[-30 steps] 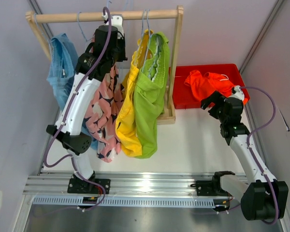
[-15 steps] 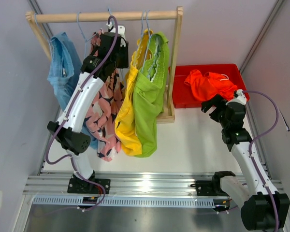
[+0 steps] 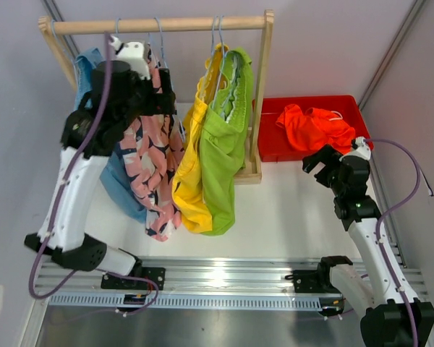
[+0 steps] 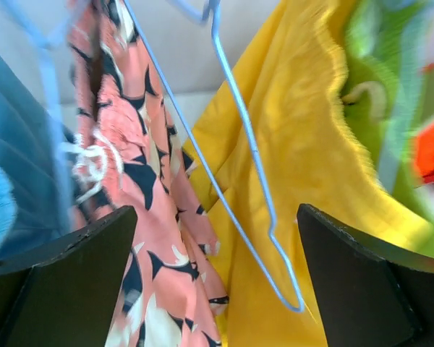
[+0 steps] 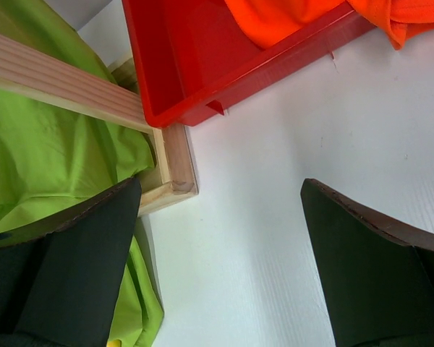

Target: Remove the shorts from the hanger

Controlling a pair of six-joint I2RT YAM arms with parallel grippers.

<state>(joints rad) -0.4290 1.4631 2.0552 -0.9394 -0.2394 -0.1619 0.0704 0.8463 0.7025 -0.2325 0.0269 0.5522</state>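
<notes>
Next, my left gripper reaches the lime green shorts' wire hanger and grabs its near sloping arm (image 4: 401, 116), leaving hook and waistband free to remove the shorts.
Four pairs of shorts hang on wire hangers from a wooden rail (image 3: 195, 23): light blue (image 3: 121, 189), pink with navy print (image 3: 153, 165), yellow (image 3: 189, 173) and lime green (image 3: 226, 137). Orange shorts (image 3: 315, 126) lie in the red bin (image 3: 275, 148). My left gripper (image 3: 165, 101) is open, high beside the pink shorts' waist. In the left wrist view, the left gripper (image 4: 217, 217) holds nothing, and beyond it are the pink shorts (image 4: 141, 188), a blue wire hanger (image 4: 247, 148) and the yellow shorts (image 4: 311, 144). My right gripper (image 3: 324, 162) (image 5: 220, 191) stands open over the white table.
The rack's wooden post (image 3: 264, 87) and base frame (image 5: 175, 163) stand between the hanging shorts and the red bin (image 5: 195, 65). A metal rail (image 3: 217, 278) carries both arm bases at the near edge. Grey walls close in on both sides.
My left gripper has opened and its arm has swung left, away from the gap by the yellow shorts. The pink shorts stayed about where they were with their hanger. The right arm barely moved.
</notes>
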